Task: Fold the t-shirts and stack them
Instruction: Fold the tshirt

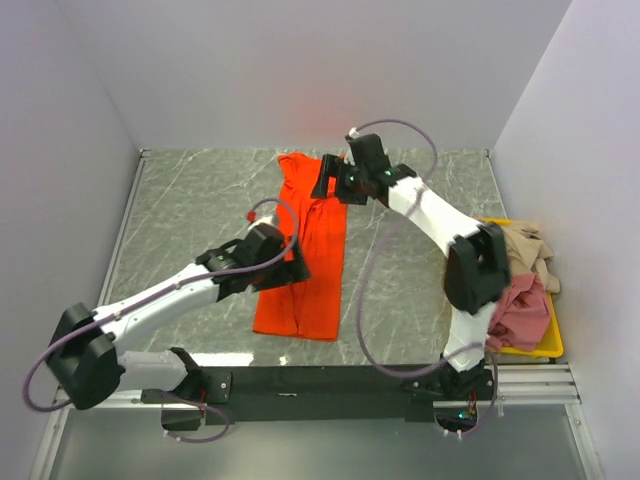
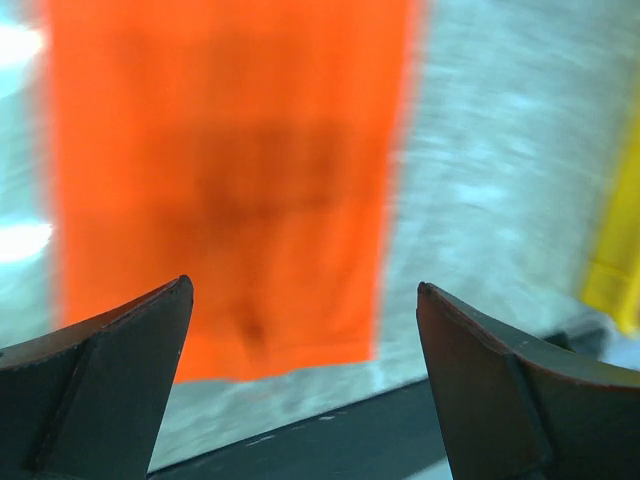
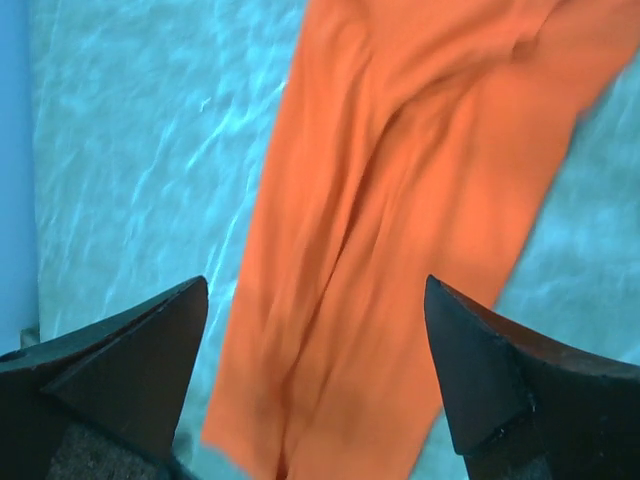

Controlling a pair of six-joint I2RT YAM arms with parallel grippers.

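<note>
I need to grab the orange-red t-shirt's near-end corner on the yellow bin's side point(image 1: 332, 334) with my right gripper next. Then I can fold the t-shirt toward its far end.
The orange-red t-shirt point(image 1: 312, 260) lies on the table, folded lengthwise into a long narrow strip running from the back to the near edge. My left gripper point(image 1: 296, 262) hovers open over the strip's middle left; in the left wrist view the shirt's near end point(image 2: 220, 180) shows between the empty fingers. My right gripper point(image 1: 324, 182) hovers open over the strip's far end; the cloth point(image 3: 400, 220) shows below it. The pink t-shirt point(image 1: 520, 310) and the beige t-shirt point(image 1: 525, 250) lie crumpled in the yellow bin.
The yellow bin point(image 1: 548, 345) stands at the table's right edge and also shows in the left wrist view point(image 2: 615, 240). A black rail point(image 1: 330, 380) runs along the near edge. Grey walls close in the left, back and right sides.
</note>
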